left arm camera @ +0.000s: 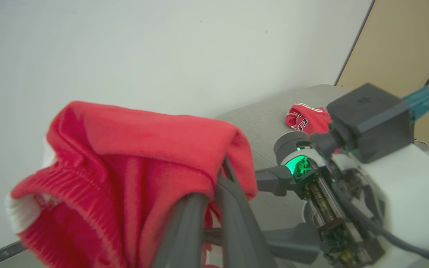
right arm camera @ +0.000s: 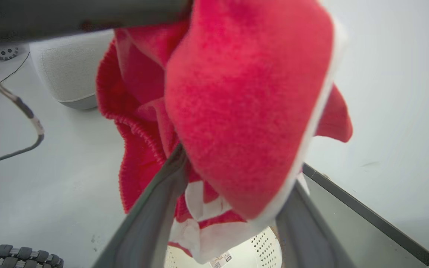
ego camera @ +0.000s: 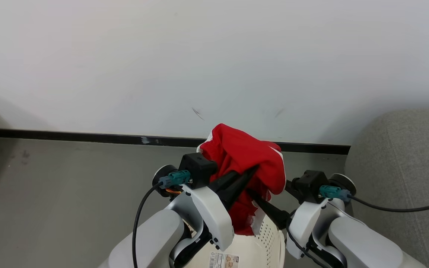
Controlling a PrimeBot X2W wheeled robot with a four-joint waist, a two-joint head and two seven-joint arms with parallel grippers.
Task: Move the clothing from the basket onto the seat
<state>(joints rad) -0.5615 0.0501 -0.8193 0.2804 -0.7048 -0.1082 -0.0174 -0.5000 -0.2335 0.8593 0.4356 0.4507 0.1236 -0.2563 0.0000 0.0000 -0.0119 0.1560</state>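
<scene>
My right gripper will next grab the red garment by its white-trimmed fold (right arm camera: 284, 196) to carry it from the basket onto the seat.
A red piece of clothing (ego camera: 240, 152) with white trim hangs in the air above the cream basket (ego camera: 270, 242). My left gripper (ego camera: 253, 171) is shut on its upper fold, and the left wrist view shows the two fingers (left arm camera: 233, 219) pressed together in the red cloth (left arm camera: 132, 156). My right gripper (right arm camera: 237, 167) is open just below, its jaws wide apart with the hanging cloth (right arm camera: 244, 93) draped between them. Another red garment (left arm camera: 307, 119) lies on the grey seat (left arm camera: 259, 119), which stands at the right (ego camera: 404, 167).
A white wall with a dark baseboard (ego camera: 69, 136) runs behind the basket over grey floor (ego camera: 69, 193). A grey upholstered piece (right arm camera: 65, 70) and loose cables (right arm camera: 13, 149) lie on the floor in the right wrist view. A tan panel (left arm camera: 397, 44) stands beyond the seat.
</scene>
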